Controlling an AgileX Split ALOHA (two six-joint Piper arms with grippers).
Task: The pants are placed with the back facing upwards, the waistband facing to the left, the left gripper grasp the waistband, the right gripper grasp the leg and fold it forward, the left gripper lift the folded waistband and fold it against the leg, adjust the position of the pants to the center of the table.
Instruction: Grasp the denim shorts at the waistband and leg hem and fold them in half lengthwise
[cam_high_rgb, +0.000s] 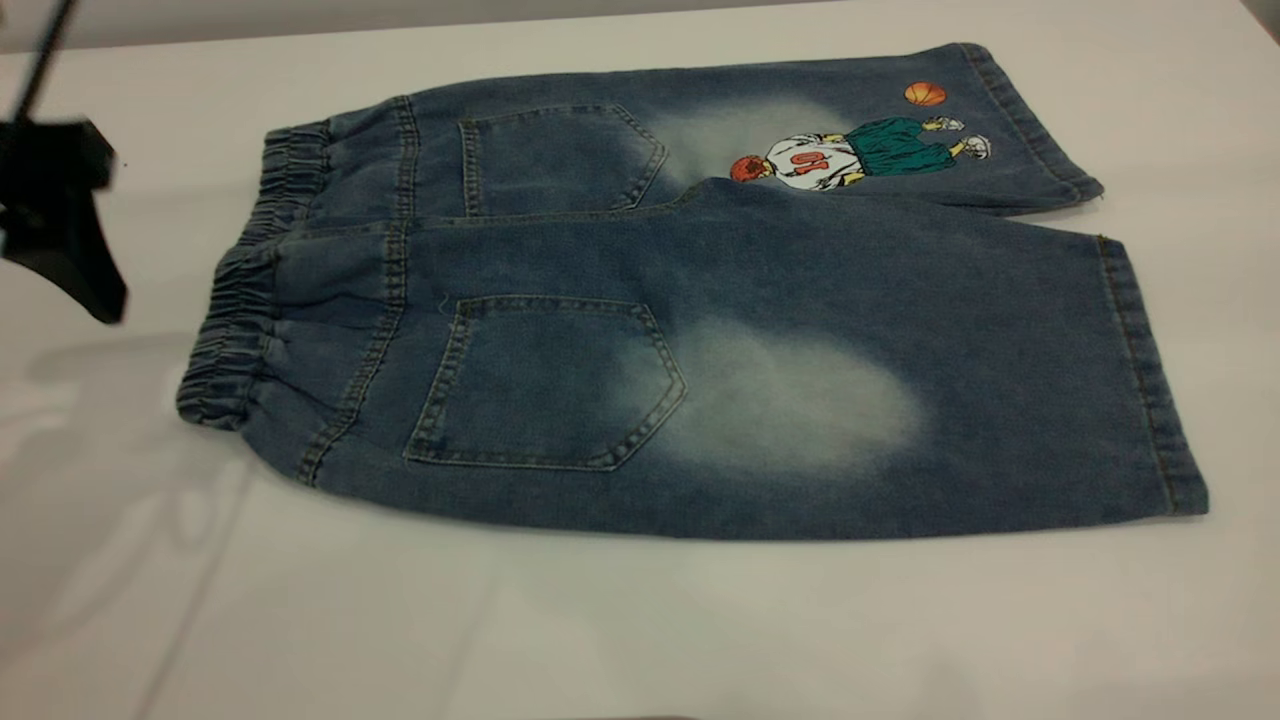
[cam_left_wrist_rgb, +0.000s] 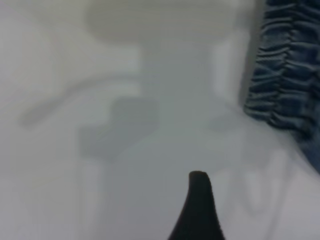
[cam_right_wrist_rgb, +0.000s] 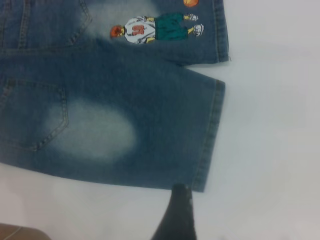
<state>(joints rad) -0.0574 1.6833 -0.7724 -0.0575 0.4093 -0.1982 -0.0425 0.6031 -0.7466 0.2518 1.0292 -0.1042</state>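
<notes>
Next, my left gripper grabs the pants (cam_high_rgb: 640, 330) by the waistband corner above the plain leg, because the gathered elastic puffs up while the legs lie flat.
The pants (cam_high_rgb: 640, 330) lie flat on the white table (cam_high_rgb: 640, 630), back pockets up. The gathered waistband (cam_high_rgb: 250, 300) is at the left; both leg hems point right. The plain leg (cam_high_rgb: 900, 400) with its faded patch is nearer the front; the leg with the cartoon print (cam_high_rgb: 860, 155) is behind it. My left gripper (cam_high_rgb: 70, 250) hovers left of the waistband (cam_left_wrist_rgb: 282, 75), apart from it, open and empty; one finger (cam_left_wrist_rgb: 197, 210) shows. My right gripper (cam_right_wrist_rgb: 225, 210) is out of the exterior view. It is open, one finger (cam_right_wrist_rgb: 179, 215) above the near hem corner of the leg (cam_right_wrist_rgb: 150, 130).
The table's back edge (cam_high_rgb: 300, 25) runs along the top of the exterior view. White tabletop stretches in front of the pants and to their right. A brownish patch (cam_right_wrist_rgb: 12, 234) shows at a corner of the right wrist view.
</notes>
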